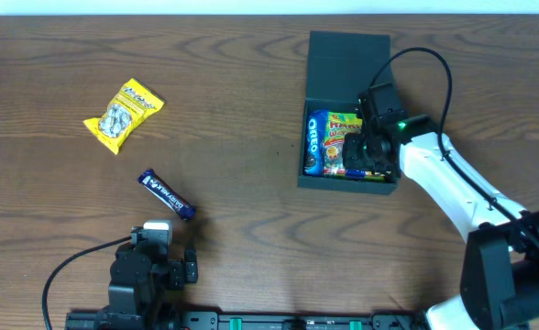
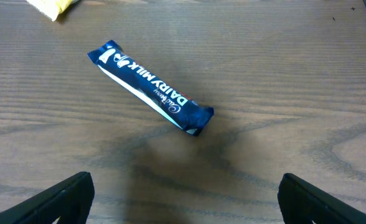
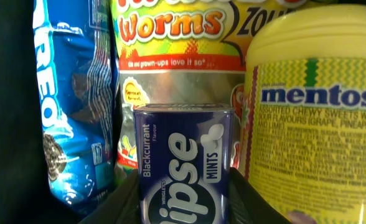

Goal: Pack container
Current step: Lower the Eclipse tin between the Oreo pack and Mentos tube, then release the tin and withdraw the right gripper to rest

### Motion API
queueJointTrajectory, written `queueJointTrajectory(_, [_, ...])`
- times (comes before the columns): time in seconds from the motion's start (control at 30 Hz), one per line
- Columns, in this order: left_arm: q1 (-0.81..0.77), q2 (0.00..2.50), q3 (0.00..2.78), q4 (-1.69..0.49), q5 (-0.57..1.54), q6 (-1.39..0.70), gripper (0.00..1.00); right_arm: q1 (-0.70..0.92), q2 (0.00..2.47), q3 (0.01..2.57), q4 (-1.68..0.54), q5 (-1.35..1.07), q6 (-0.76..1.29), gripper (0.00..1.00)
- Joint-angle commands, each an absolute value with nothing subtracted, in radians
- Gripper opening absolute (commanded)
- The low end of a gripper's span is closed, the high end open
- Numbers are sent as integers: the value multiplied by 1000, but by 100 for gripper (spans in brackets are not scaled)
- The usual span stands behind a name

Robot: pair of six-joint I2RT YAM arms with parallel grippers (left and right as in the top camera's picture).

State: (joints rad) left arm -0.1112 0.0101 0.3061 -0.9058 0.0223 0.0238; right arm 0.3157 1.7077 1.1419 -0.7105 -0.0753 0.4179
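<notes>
The mints tin (image 3: 184,155) would end inside the container, between the Oreo pack and the Mentos tub, so it is time for my right gripper to open.
The dark teal container (image 1: 347,57) stands right of centre with its flap lid folded back. Inside lie an Oreo pack (image 1: 313,137), a sour-worms bag (image 1: 343,128) and a yellow Mentos tub (image 3: 317,112). My right gripper (image 1: 372,151) reaches down into the box. In the right wrist view this gripper (image 3: 186,193) is shut on a dark blue Eclipse mints tin (image 3: 184,155), held upright between the Oreo pack (image 3: 71,112) and the Mentos tub. My left gripper (image 1: 169,243) rests open at the front left, and in its wrist view (image 2: 186,205) nothing lies between the fingers.
A blue Dairy Milk bar (image 1: 167,195) lies slantwise on the wooden table just ahead of the left gripper, also in the left wrist view (image 2: 149,87). A yellow snack packet (image 1: 123,114) lies further back on the left.
</notes>
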Motion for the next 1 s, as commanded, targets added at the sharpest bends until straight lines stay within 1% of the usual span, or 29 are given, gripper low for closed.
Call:
queueJointTrajectory(0.0, [-105, 4, 270, -931, 12, 31, 95, 322, 1694, 1122, -701, -55, 430, 2])
queueJointTrajectory(0.1, [-105, 4, 270, -931, 12, 31, 95, 322, 1694, 1116, -696, -55, 430, 3])
queueJointTrajectory(0.17, [-105, 4, 270, -931, 12, 31, 95, 322, 1694, 1116, -696, -55, 430, 15])
queueJointTrajectory(0.27, [-105, 4, 270, -931, 12, 31, 95, 322, 1694, 1116, -696, -56, 430, 23])
queueJointTrajectory(0.5, [-105, 4, 270, -931, 12, 30, 96, 322, 1694, 1116, -691, -55, 430, 47])
queueJointTrajectory(0.67, [-105, 4, 270, -931, 12, 31, 95, 322, 1694, 1116, -688, -55, 430, 52])
queueJointTrajectory(0.87, [-105, 4, 270, -931, 12, 31, 96, 322, 1688, 1117, -687, -56, 430, 52])
queueJointTrajectory(0.97, [-105, 4, 270, -931, 12, 31, 95, 322, 1654, 1119, -687, -56, 430, 54])
